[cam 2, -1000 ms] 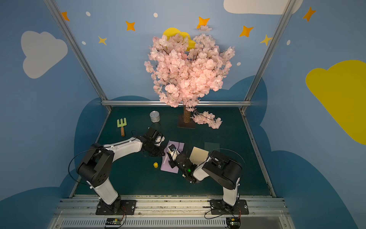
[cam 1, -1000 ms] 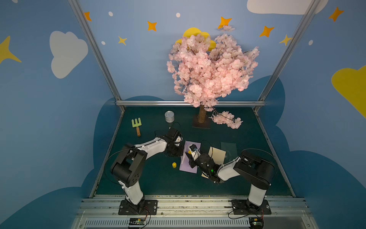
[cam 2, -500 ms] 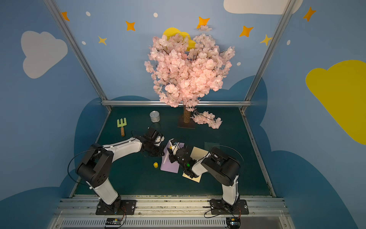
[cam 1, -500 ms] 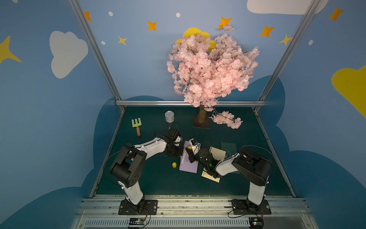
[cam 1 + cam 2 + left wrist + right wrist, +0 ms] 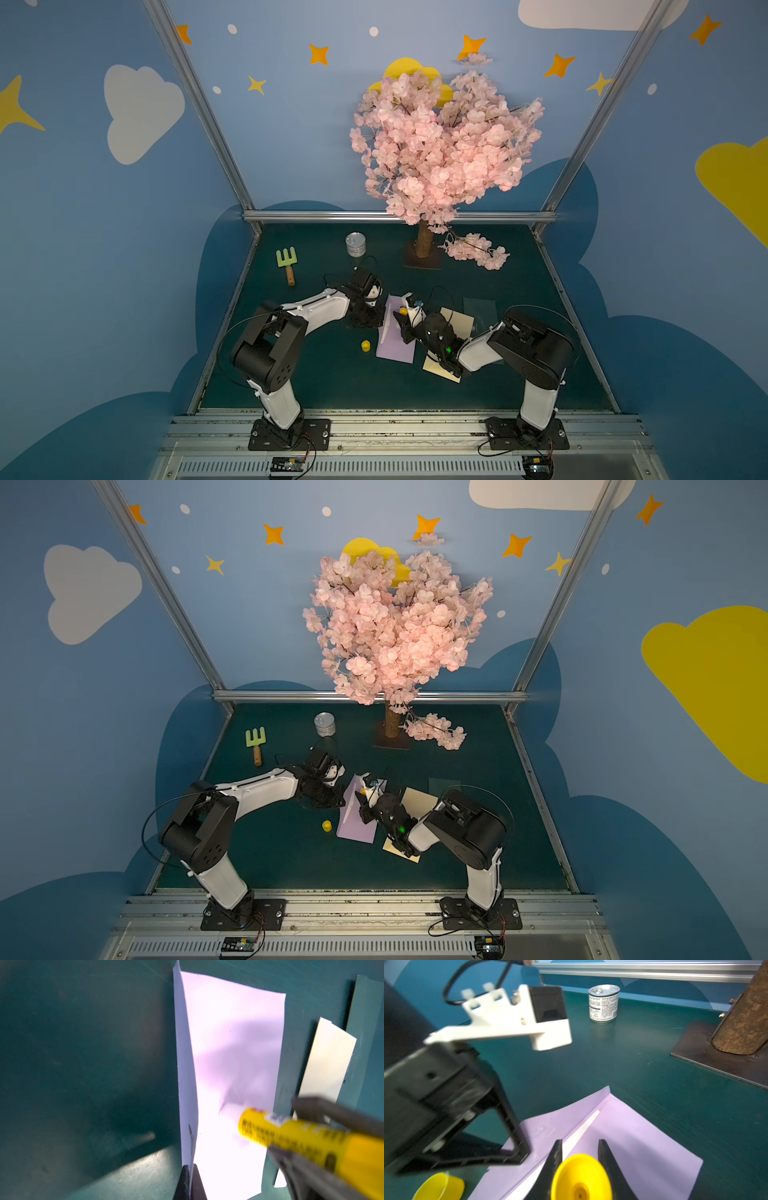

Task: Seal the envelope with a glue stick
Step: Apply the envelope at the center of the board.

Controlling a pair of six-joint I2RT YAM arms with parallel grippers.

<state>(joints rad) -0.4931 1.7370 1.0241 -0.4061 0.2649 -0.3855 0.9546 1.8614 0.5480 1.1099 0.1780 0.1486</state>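
Note:
My left gripper releases the flap next, since the flap stands on edge, joined to the envelope along its fold, and would remain upright there.
A lilac envelope (image 5: 397,343) lies on the green mat, its flap (image 5: 185,1064) standing up on edge. My left gripper (image 5: 189,1180) is shut on that flap, near the middle of its length. The glue stick (image 5: 291,1132), yellow with its tip bare, is held in my right gripper (image 5: 579,1142), which is shut on it. It hangs over the envelope's (image 5: 633,1126) far part, pointing towards the flap, as both top views show (image 5: 402,310) (image 5: 363,791). The glue stick's yellow cap (image 5: 365,345) lies loose on the mat beside the envelope.
A cream sheet (image 5: 453,328) and a dark green sheet (image 5: 480,309) lie under my right arm. At the back stand a tin can (image 5: 355,244), a green hand rake (image 5: 286,262), and a blossom tree (image 5: 440,141) on a flat base plate (image 5: 708,1053), with a fallen branch (image 5: 478,249).
My right gripper has carried the glue stick a little farther back along the envelope. The left gripper holds the flap as before.

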